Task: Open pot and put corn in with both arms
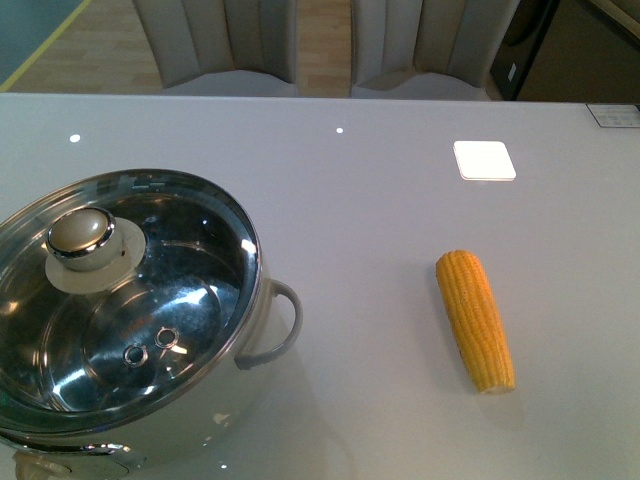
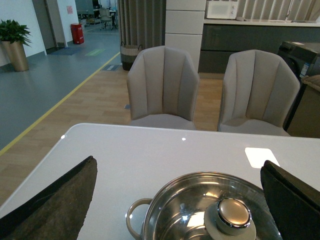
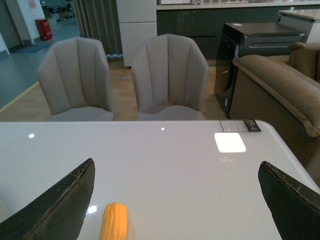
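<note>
My left gripper grabs the glass lid by its cream knob (image 1: 82,234) next, to open the pot for the corn (image 1: 475,320).
The shiny steel pot (image 1: 255,300) sits at the table's front left, its glass lid (image 1: 150,330) on, cream knob (image 1: 82,234) up. The yellow corn (image 1: 475,320) lies on the table to the right of the pot, apart from it. Neither arm shows in the front view. In the left wrist view my left gripper (image 2: 182,200) is open, its fingers wide on either side of the pot (image 2: 165,210) and its knob (image 2: 231,215). In the right wrist view my right gripper (image 3: 177,200) is open above the table, with the corn tip (image 3: 114,221) near one finger.
Two beige chairs (image 1: 215,45) stand behind the table's far edge. A bright white square reflection (image 1: 485,160) lies on the glossy table (image 1: 380,220) at the back right. A pale grey loop handle (image 1: 280,325) sticks out from the pot toward the corn.
</note>
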Motion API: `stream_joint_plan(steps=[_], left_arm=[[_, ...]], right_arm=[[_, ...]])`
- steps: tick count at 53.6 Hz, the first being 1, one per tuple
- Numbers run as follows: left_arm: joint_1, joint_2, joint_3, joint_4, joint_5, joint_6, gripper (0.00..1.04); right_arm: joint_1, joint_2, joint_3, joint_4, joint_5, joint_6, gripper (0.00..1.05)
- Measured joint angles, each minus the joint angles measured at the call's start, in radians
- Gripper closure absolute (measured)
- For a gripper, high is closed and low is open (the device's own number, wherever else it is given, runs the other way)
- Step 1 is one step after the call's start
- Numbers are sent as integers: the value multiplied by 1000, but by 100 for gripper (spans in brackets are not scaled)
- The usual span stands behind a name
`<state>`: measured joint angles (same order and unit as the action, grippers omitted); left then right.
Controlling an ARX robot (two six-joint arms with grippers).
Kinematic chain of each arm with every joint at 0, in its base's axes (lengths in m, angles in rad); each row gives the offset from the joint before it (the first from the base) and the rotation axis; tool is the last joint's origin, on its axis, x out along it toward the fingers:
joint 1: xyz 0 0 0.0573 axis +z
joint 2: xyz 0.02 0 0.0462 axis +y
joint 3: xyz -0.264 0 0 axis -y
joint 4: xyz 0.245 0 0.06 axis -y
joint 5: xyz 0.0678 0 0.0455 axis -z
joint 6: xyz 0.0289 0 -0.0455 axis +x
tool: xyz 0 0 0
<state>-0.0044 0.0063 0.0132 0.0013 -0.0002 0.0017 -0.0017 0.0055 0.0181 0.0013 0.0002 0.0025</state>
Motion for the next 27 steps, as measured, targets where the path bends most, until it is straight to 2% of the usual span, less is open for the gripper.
stream_joint_plan(steps=[27], left_arm=[[0, 0, 0, 0, 0, 0, 7]], right_arm=[[0, 0, 0, 0, 0, 0, 9]])
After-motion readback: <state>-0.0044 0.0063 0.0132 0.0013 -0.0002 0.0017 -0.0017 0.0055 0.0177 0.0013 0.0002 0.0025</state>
